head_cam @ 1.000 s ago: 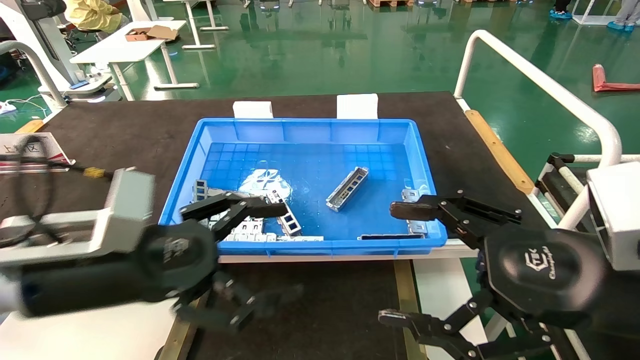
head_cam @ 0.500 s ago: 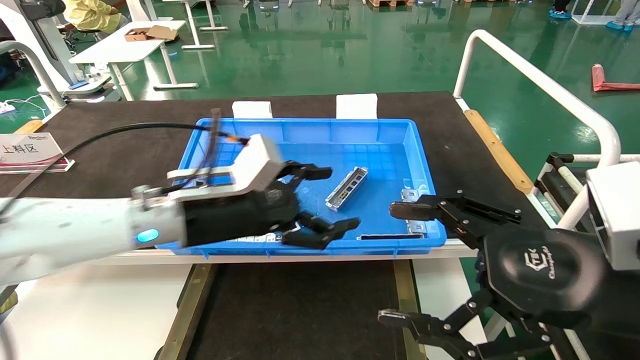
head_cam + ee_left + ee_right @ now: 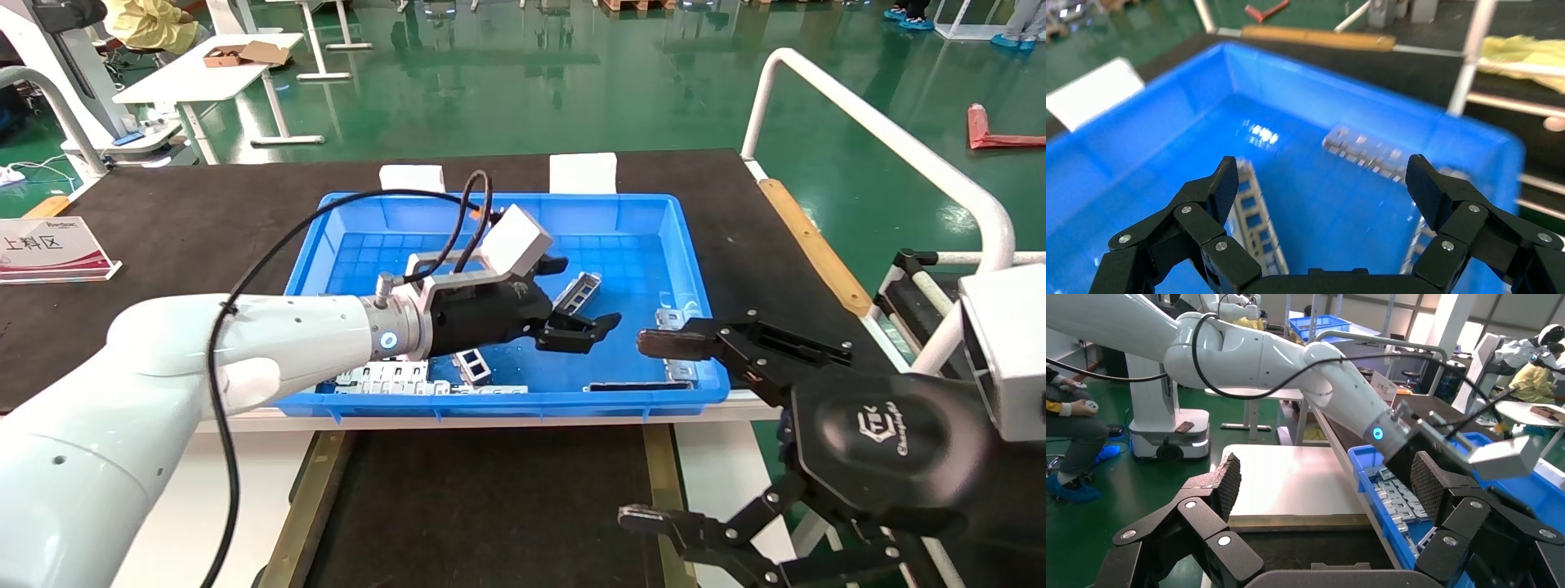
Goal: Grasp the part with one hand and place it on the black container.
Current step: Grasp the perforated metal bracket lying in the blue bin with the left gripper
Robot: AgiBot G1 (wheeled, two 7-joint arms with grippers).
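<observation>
The slim grey channel strip (image 3: 578, 292) has to go on the black container (image 3: 490, 498), so the robot's left gripper should grab the strip's end beyond the square windows.
The part (image 3: 582, 288) is a slim grey channel strip lying slantwise in the right half of the blue crate (image 3: 697, 269). My left gripper (image 3: 577, 299) is open and empty above the crate, its fingers well above the part. In the left wrist view the part (image 3: 1253, 215) lies beside one finger of the open left gripper (image 3: 1324, 179). The black container (image 3: 490, 498), a flat tray with olive-tan rails, lies in front of the crate and also shows in the right wrist view (image 3: 1291, 554). My right gripper (image 3: 654, 433) hangs open and empty over the tray's right rail.
Several other metal pieces lie in the crate's front left corner (image 3: 392, 380), with a ladder-like piece (image 3: 472, 365) beside them. More strips sit by the crate's right wall (image 3: 672, 320) and front wall (image 3: 637, 385). A white rail (image 3: 882, 131) stands at the right.
My left arm has swung from the front left by the tray out over the crate and rightward, so its open gripper now nears the part. The right arm has not moved.
</observation>
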